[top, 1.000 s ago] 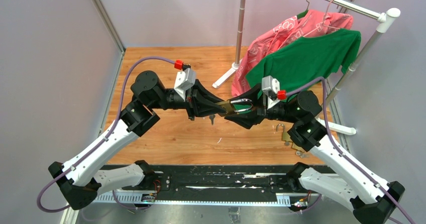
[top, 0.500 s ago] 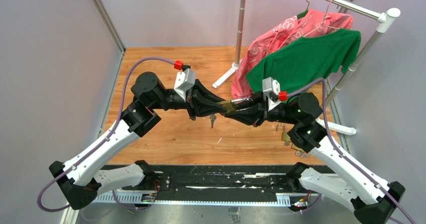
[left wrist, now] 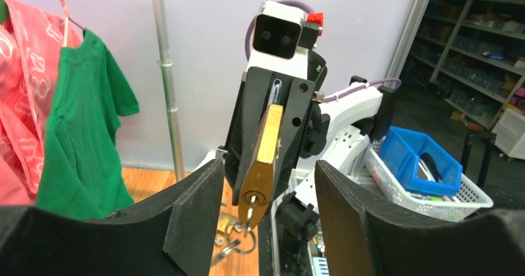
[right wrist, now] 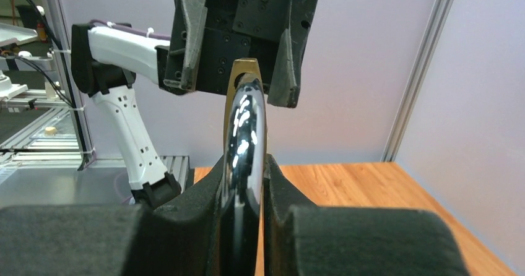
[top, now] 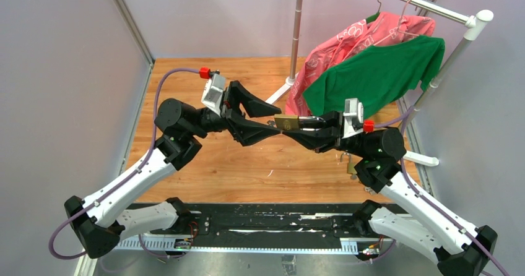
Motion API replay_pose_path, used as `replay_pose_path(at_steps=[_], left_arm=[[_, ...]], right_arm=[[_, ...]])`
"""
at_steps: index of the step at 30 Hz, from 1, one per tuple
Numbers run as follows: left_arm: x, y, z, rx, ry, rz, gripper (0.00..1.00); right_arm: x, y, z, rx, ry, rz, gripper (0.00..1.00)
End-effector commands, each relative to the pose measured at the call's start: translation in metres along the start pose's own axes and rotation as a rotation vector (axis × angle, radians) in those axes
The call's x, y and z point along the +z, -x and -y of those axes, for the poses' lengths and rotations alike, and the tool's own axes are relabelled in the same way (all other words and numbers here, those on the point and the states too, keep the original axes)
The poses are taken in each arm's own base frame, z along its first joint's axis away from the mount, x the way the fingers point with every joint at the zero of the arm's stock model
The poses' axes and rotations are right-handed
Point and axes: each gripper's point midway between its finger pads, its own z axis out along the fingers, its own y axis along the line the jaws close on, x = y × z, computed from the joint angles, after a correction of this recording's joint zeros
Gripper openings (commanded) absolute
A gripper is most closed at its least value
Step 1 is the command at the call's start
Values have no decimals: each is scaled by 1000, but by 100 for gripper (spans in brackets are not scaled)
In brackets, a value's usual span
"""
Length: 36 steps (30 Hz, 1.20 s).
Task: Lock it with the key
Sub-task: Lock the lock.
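Note:
My left gripper grabs the padlock's brass body at its keyhole end next, leaving the shackle (right wrist: 244,133) free for my right gripper to lock.
A brass padlock (top: 286,123) hangs in the air above the wooden table, between the two arms. My right gripper (top: 304,125) is shut on its chrome shackle (right wrist: 244,133), which is pinched between the pads (right wrist: 207,192). In the left wrist view the padlock (left wrist: 263,158) faces me bottom first. The key (left wrist: 251,209) sits in its keyhole, and a key ring (left wrist: 242,242) dangles below. My left gripper (left wrist: 266,220) is open, its fingers (left wrist: 192,220) standing either side of the lock's lower end without touching it. The left gripper (top: 275,120) shows in the top view too.
A second brass padlock (top: 350,163) lies on the table beside the right arm. At the back right stands a clothes rack (top: 297,28) with a pink garment (top: 347,38) and a green shirt (top: 377,72). Its base foot (top: 275,94) reaches toward the middle. Grey walls enclose the table.
The right gripper closed on the shackle and took over the padlock. The left gripper, which had been shut on the lock, has opened, and its wrist rolled and drew back to the left.

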Motion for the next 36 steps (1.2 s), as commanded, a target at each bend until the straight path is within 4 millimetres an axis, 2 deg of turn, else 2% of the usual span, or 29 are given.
replay_pose_path(at_steps=[1, 6, 8, 17, 23, 28, 30, 33, 36], left_arm=[[9, 16, -1, -22, -4, 61, 64], [22, 12, 14, -27, -65, 65, 64], [26, 12, 14, -42, -63, 78, 63], [33, 15, 12, -67, -56, 102, 44], [37, 14, 15, -60, -70, 108, 37], [39, 11, 16, -58, -77, 102, 35], [40, 10, 19, -55, -87, 99, 28], [40, 11, 20, -51, -92, 99, 0], [40, 11, 20, -50, -92, 101, 0]], right_arm=[[3, 77, -12, -136, 31, 233, 0], [4, 74, -10, -127, 25, 229, 0], [5, 73, -10, -121, 26, 228, 0], [2, 68, -8, -115, 7, 215, 0], [2, 69, -7, -115, 2, 217, 0], [3, 68, -5, -114, -5, 211, 0], [4, 66, -4, -108, -4, 204, 0], [5, 64, -4, -100, -4, 197, 0], [5, 62, -2, -95, -10, 187, 0]])
